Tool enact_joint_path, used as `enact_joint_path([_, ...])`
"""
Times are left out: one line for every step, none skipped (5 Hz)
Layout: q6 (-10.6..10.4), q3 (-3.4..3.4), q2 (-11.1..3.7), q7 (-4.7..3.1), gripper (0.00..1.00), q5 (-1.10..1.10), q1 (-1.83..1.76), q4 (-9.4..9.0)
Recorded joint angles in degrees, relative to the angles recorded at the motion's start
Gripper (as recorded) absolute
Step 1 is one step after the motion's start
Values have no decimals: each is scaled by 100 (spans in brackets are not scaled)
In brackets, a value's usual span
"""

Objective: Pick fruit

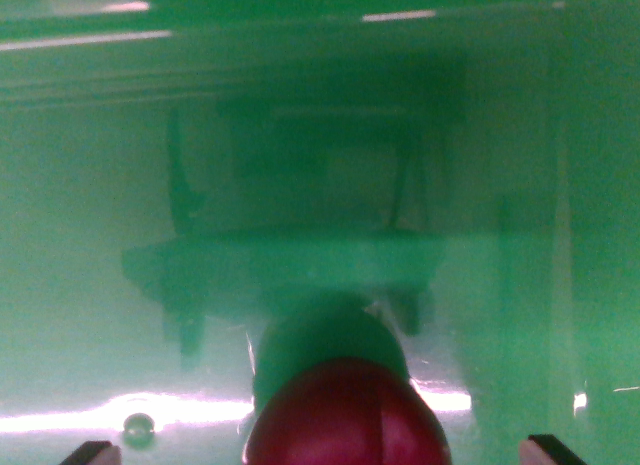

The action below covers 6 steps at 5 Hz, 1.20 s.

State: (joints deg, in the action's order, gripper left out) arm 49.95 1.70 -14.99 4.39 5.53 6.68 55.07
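My gripper picks up the dark red rounded fruit by its plump round body (346, 420) next.
A dark red round fruit (347, 417) sits at the bottom centre of the wrist view, cut off by the lower edge. It rests on a glossy green surface (90, 285), and a dim reflection of it shows just above it. Only the two dark fingertips (92, 452) of my gripper (322, 450) show, in the bottom left and bottom right corners. They stand wide apart on either side of the fruit, with a clear gap to it on each side. The gripper is open and holds nothing.
The shiny green surface fills the whole view and mirrors the gripper body as a dark blurred shape (290, 255). A small round bead or knob (138, 423) lies near the left fingertip. Bright light streaks cross the top and bottom.
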Motion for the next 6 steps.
enact_joint_path([182, 11, 52, -30, 0, -15, -14, 149])
enact_joint_path([-451, -26, -128, 74, 100, 37, 34, -370])
enact_joint_path([-451, -26, -128, 74, 100, 37, 34, -370])
enact_joint_path([-451, -26, -128, 74, 100, 37, 34, -370])
enact_joint_path([-451, -26, -128, 74, 100, 37, 34, -370])
enact_joint_path([-451, -26, -128, 74, 100, 37, 34, -370])
